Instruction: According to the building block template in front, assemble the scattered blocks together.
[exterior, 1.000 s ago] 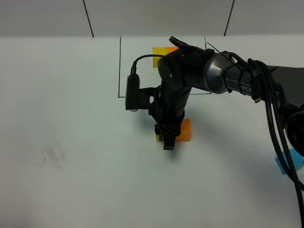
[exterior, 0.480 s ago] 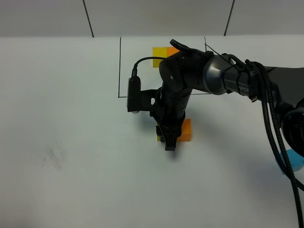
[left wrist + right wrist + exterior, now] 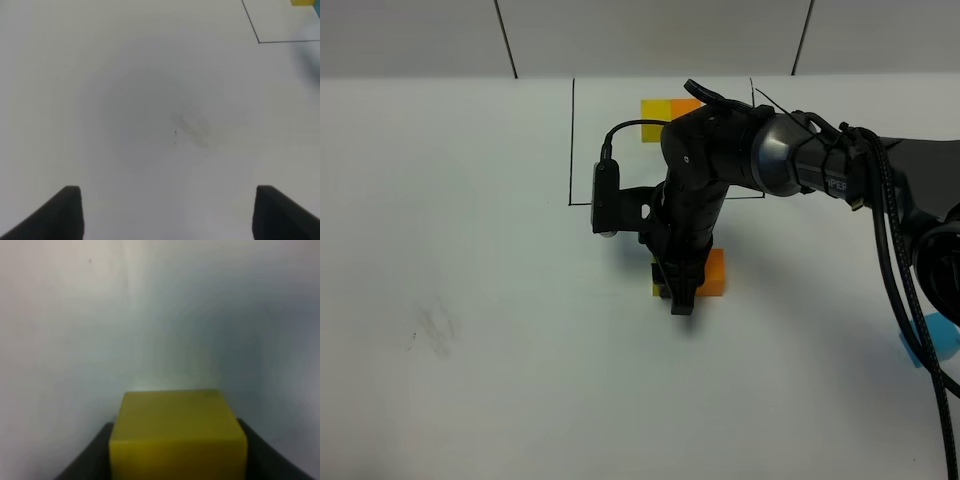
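The yellow cube's lower edge (image 3: 659, 293) rests on the tabletop beside the orange cube and the yellow cube would stay there, so it is now time for my right gripper to open.
The building block template (image 3: 658, 107) lies inside a thin black rectangle at the back; its yellow and orange cubes show, and the arm hides its blue cube. Of the scattered blocks, the orange cube (image 3: 713, 272) sits on the table in front of the frame. My right gripper (image 3: 680, 296) reaches across the middle and is shut on the yellow cube (image 3: 657, 290) (image 3: 177, 425), held at table level right against the orange cube's left side. The sky blue cube (image 3: 932, 340) lies far right, partly behind cables. My left gripper (image 3: 167, 215) is open and empty over bare table.
The right arm's black cables (image 3: 895, 250) hang over the right side of the table. A faint grey smudge (image 3: 432, 328) marks the left side and also shows in the left wrist view (image 3: 192, 127). A corner of the black frame line (image 3: 258, 41) shows there too.
My right gripper with the yellow cube has shifted slightly to the right, toward the orange cube. The orange cube has been pushed slightly to the right; the other cubes, except the held yellow cube, have not moved.
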`<state>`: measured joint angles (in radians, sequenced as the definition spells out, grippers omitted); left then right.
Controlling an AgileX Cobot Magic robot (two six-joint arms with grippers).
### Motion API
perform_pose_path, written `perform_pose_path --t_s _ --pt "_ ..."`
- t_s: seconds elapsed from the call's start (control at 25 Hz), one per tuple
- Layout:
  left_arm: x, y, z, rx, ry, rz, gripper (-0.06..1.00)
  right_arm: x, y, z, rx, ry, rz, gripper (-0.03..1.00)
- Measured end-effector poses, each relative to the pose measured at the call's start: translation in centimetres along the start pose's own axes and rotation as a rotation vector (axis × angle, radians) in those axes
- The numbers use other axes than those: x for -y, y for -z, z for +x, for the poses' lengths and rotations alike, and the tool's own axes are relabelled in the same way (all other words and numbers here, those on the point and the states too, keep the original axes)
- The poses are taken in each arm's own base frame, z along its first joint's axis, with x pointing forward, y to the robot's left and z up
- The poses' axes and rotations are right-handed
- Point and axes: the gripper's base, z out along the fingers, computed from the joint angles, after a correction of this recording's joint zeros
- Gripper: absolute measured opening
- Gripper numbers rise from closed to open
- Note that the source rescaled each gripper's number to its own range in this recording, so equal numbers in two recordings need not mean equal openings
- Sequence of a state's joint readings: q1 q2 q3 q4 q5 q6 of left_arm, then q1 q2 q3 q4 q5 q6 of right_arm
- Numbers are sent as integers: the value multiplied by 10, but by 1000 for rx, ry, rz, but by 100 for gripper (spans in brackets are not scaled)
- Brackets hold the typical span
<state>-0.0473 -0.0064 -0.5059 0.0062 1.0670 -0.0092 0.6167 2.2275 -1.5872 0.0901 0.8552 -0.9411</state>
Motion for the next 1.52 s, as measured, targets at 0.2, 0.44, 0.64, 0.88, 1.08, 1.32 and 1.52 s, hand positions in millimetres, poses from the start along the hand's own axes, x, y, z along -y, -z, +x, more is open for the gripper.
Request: perform_pose_path --t_s 0.2,0.44,0.64,0.88,1.08,1.32,1.52 --pt "0 0 0 0 0 0 48 4 0 5 1 -18 -3 24" --pt "0 0 0 0 0 0 48 4 0 5 1 -21 -3 24" --pt "0 0 0 0 0 0 48 4 0 5 1 -21 -3 24" --pt "0 0 0 0 0 0 48 4 10 4 -13 1 38 56" --pt "0 0 0 0 0 0 48 4 65 -5 62 -115 151 95" --pt "0 0 0 0 1 0 48 7 139 19 143 -533 274 99" --pt "0 0 0 0 2 0 48 -9 183 93 80 -885 341 100"
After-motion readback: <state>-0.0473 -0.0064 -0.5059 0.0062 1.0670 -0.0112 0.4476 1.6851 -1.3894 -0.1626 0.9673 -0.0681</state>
